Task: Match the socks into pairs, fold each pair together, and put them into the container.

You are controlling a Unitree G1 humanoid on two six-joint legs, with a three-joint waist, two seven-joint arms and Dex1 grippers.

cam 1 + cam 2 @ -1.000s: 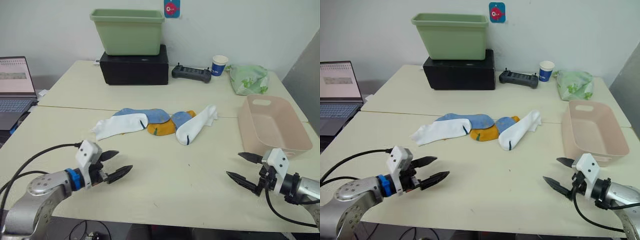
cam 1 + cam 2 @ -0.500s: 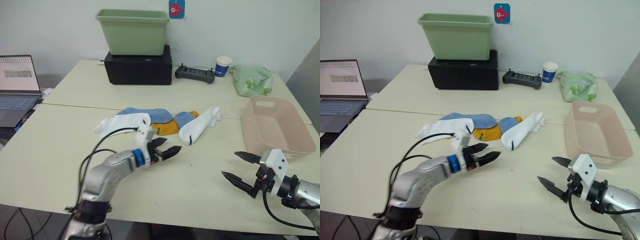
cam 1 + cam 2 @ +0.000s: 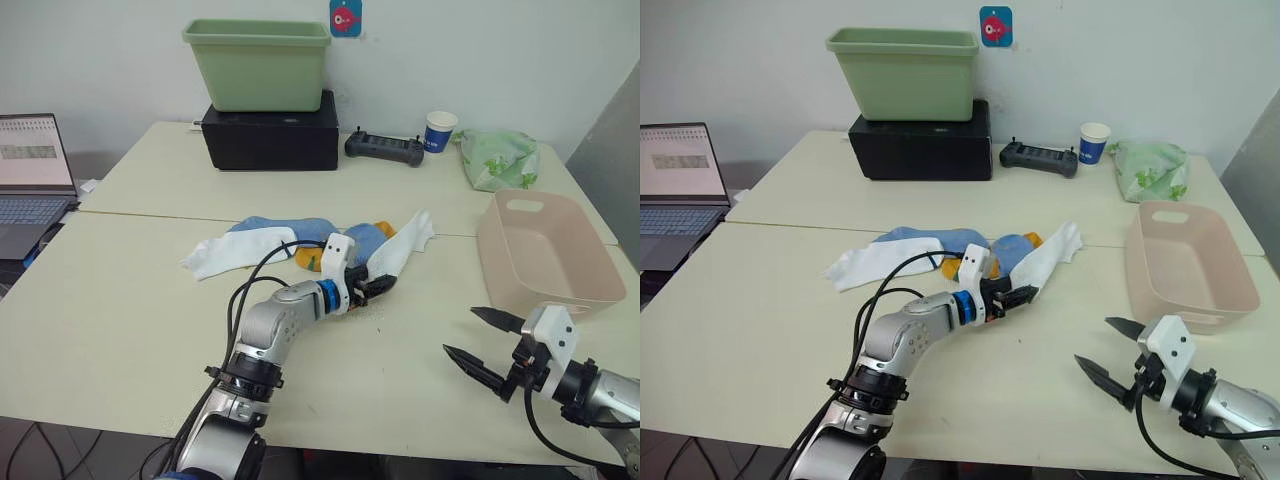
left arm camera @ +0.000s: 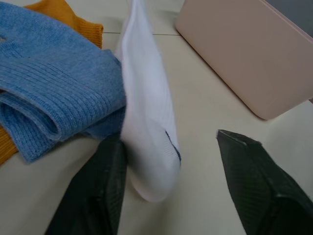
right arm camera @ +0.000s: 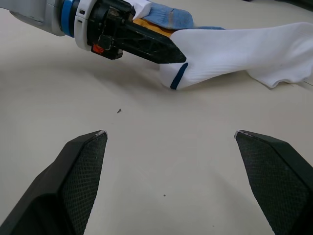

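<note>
Next, my left gripper picks up the second white sock by its dark-marked end (image 4: 155, 164) to match it with the other white sock.
The socks lie in a loose heap mid-table: a white sock (image 3: 238, 251) on the left, a light blue sock (image 3: 301, 230), a mustard sock (image 3: 312, 262), another light blue sock (image 4: 49, 93), and a second white sock (image 3: 404, 245) with a dark mark near its toe. My left gripper (image 3: 375, 285) is open around that second white sock's near end (image 4: 149, 139), one finger (image 4: 95, 196) touching the fabric. Nothing sits in the pale pink container (image 3: 548, 250) at the right. My right gripper (image 3: 478, 338) hovers open over bare table in front of the container, holding nothing.
At the back, a light green tub (image 3: 257, 65) stands on a black box (image 3: 270, 135). A black controller (image 3: 383, 148), a paper cup (image 3: 438, 130) and a green-patterned cloth bundle (image 3: 497, 158) follow to its right. A laptop (image 3: 35, 165) sits at the far left.
My left arm has swung from the front left of the table forward and right to the near end of the right-hand white sock. The right gripper has stayed roughly in place, open.
</note>
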